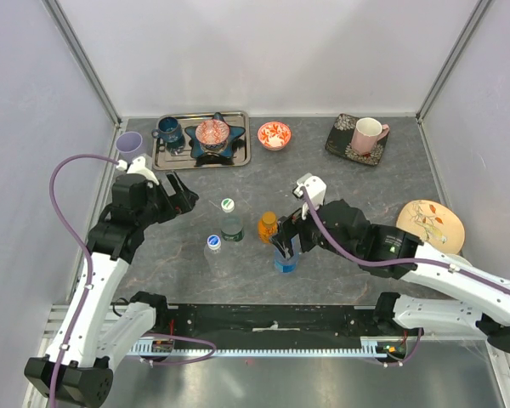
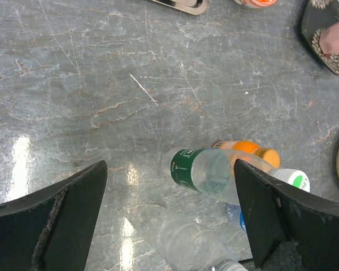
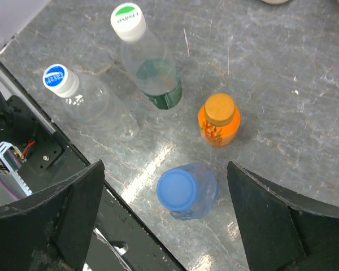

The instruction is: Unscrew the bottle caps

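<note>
My right gripper reaches the blue bottle and grabs its capped top [image 1: 288,250] [image 3: 177,189] next. The bottle's body stays free for my left gripper during unscrewing.
Four bottles stand upright, caps on, in the middle of the table. My right gripper [image 1: 287,242] [image 3: 165,167] hangs open straight above the blue bottle [image 1: 286,258] [image 3: 202,192], its fingers well apart on either side of the blue cap [image 3: 177,188]. Behind that one is the orange bottle [image 1: 268,226] [image 3: 219,127] with an orange cap [image 3: 220,109]. Left of these stand two clear bottles, one with a white-and-green cap [image 1: 228,205] [image 3: 127,20], one with a white-and-blue cap [image 1: 212,241] [image 3: 57,79]. My left gripper [image 1: 183,195] [image 2: 169,166] is open, empty, left of the clear bottles [image 2: 206,172].
At the back, a steel tray [image 1: 174,157] holds a dark mug and a red patterned bowl on a star dish. A lilac cup [image 1: 130,143], a small red bowl [image 1: 274,134], a pink mug [image 1: 367,134] on a dark saucer and a patterned plate [image 1: 431,225] lie around. A black rail [image 1: 272,319] runs along the near edge.
</note>
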Motion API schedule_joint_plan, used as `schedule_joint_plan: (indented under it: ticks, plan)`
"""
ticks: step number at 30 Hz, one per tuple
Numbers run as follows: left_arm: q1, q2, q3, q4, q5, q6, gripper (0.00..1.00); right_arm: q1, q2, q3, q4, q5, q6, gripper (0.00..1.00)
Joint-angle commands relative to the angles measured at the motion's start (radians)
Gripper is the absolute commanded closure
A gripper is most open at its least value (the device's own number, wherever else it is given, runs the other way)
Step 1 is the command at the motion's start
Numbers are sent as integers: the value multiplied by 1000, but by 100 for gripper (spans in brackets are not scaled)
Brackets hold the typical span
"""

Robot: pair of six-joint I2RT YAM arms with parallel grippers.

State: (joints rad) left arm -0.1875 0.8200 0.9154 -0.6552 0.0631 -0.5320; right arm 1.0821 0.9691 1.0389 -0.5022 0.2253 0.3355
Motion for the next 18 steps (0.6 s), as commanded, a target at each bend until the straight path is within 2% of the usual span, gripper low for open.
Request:
schedule_joint_plan:
  ticks: [1, 18]
  plan:
    - [-4, -10, -7, 40, 21, 24, 1, 27, 8, -34, -3, 94, 37, 6]
    - [-4, -21, -27, 40, 18, 40, 2, 29, 59, -114, 48, 121, 88, 32]
